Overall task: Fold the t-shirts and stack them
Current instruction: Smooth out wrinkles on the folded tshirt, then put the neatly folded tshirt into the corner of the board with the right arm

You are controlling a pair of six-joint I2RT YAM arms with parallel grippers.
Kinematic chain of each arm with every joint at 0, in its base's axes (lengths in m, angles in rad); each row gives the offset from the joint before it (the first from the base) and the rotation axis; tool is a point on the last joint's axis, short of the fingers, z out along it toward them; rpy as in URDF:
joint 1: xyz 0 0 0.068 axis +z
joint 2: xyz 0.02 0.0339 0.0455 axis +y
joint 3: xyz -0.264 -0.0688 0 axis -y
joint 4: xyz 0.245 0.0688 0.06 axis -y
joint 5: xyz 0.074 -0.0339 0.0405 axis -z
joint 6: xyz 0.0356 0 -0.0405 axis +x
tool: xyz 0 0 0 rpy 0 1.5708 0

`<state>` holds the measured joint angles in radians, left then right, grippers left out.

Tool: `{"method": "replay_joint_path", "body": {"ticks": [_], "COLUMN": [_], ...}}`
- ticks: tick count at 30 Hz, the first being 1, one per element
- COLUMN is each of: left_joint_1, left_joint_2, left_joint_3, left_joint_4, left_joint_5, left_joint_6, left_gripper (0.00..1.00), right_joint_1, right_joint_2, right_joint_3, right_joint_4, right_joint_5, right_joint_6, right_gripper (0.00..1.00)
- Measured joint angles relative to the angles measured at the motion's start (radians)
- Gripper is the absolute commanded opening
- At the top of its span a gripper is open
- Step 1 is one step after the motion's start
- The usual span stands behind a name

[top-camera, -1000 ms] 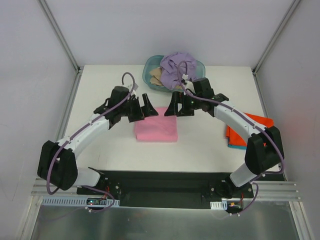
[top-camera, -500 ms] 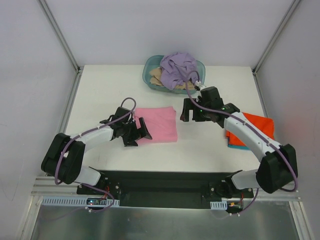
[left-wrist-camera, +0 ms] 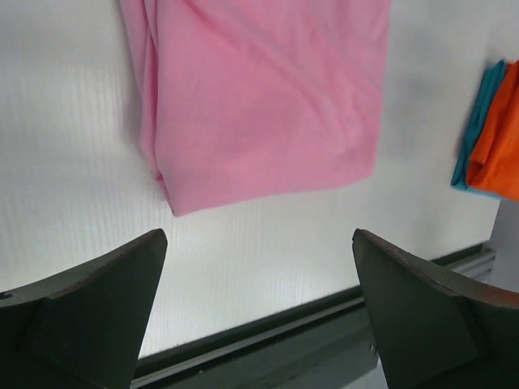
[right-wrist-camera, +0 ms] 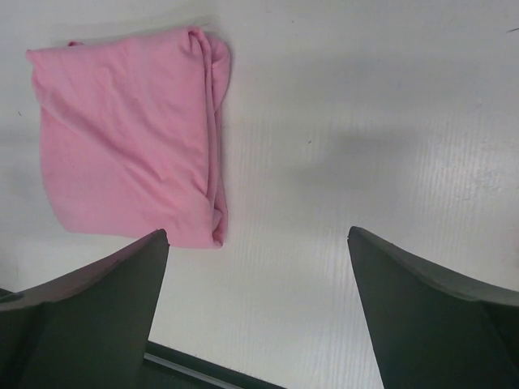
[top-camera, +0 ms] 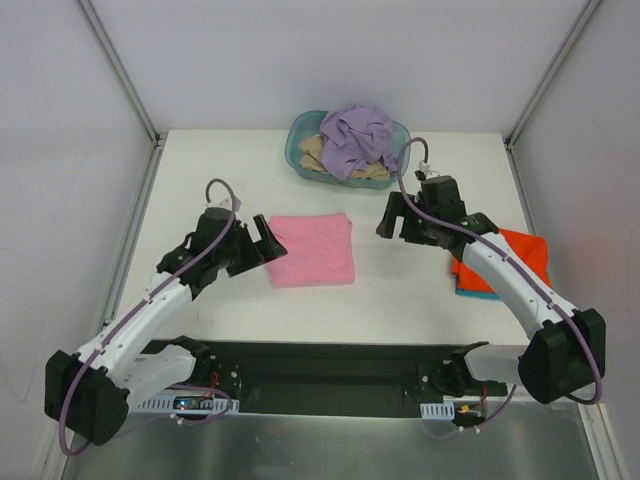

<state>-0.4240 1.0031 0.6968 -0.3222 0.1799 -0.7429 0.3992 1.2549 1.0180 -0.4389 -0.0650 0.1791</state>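
Note:
The robot's right gripper should next stack the pink t-shirt (top-camera: 314, 249) flat, so it should grab it at the middle of the edge on the side facing the orange-red t-shirt.
A folded pink t-shirt (top-camera: 314, 249) lies flat on the table's middle; it also shows in the left wrist view (left-wrist-camera: 259, 97) and the right wrist view (right-wrist-camera: 130, 134). My left gripper (top-camera: 268, 236) is open and empty just left of it. My right gripper (top-camera: 392, 216) is open and empty, to its right and apart from it. An orange-red t-shirt (top-camera: 515, 258) lies folded on a teal t-shirt (top-camera: 472, 292) at the right edge; both show in the left wrist view (left-wrist-camera: 496, 130). A lavender t-shirt (top-camera: 355, 137) and a tan t-shirt (top-camera: 312, 152) are crumpled in the basket.
A teal translucent oval basket (top-camera: 297, 135) stands at the back middle of the white table (top-camera: 210, 190). Grey walls and metal posts enclose the table on three sides. The black base rail (top-camera: 320, 370) runs along the near edge.
The left arm has swung back and up from the pink shirt's front left corner to its left side. The right gripper has drifted slightly right and back. The pink shirt lies still.

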Motion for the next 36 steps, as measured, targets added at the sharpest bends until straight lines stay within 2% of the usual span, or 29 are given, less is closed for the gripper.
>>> {"method": "replay_joint_path", "body": {"ticks": [5, 10, 13, 14, 15, 18, 26, 30, 35, 36], "left_joint_1": [0.018, 0.04, 0.046, 0.046, 0.047, 0.047, 0.053, 0.053, 0.053, 0.053], "left_joint_2": [-0.057, -0.043, -0.03, -0.026, -0.021, -0.009, 0.002, 0.013, 0.025, 0.027], "left_joint_3": [0.108, 0.116, 0.116, 0.116, 0.116, 0.116, 0.116, 0.116, 0.116, 0.116], "left_joint_4": [-0.036, -0.071, -0.087, -0.087, -0.087, -0.087, -0.087, -0.087, -0.087, -0.087], "left_joint_5": [-0.132, -0.171, -0.184, -0.187, -0.189, -0.19, -0.189, -0.189, -0.189, -0.189], "left_joint_6": [0.035, 0.05, 0.051, 0.051, 0.051, 0.053, 0.056, 0.056, 0.056, 0.056], "left_gripper": [0.99, 0.99, 0.99, 0.99, 1.0, 0.99, 0.99, 0.99, 0.99, 0.99], "right_joint_1": [0.074, 0.159, 0.174, 0.175, 0.175, 0.177, 0.186, 0.198, 0.222, 0.228], "right_joint_2": [0.121, 0.32, 0.409, 0.442, 0.464, 0.538, 0.64, 0.668, 0.696, 0.701], "right_joint_3": [0.023, 0.095, 0.131, 0.148, 0.159, 0.196, 0.233, 0.255, 0.28, 0.284], "right_joint_4": [0.027, 0.046, 0.06, 0.062, 0.065, 0.073, 0.106, 0.117, 0.131, 0.137], "right_joint_5": [0.009, 0.009, 0.008, 0.008, 0.008, -0.003, -0.053, -0.064, -0.07, -0.069], "right_joint_6": [0.029, 0.049, 0.063, 0.07, 0.074, 0.085, 0.099, 0.102, 0.109, 0.111], "right_gripper": [0.98, 0.99, 0.93, 0.87, 0.77, 0.68, 0.61, 0.5, 0.42, 0.37]}}
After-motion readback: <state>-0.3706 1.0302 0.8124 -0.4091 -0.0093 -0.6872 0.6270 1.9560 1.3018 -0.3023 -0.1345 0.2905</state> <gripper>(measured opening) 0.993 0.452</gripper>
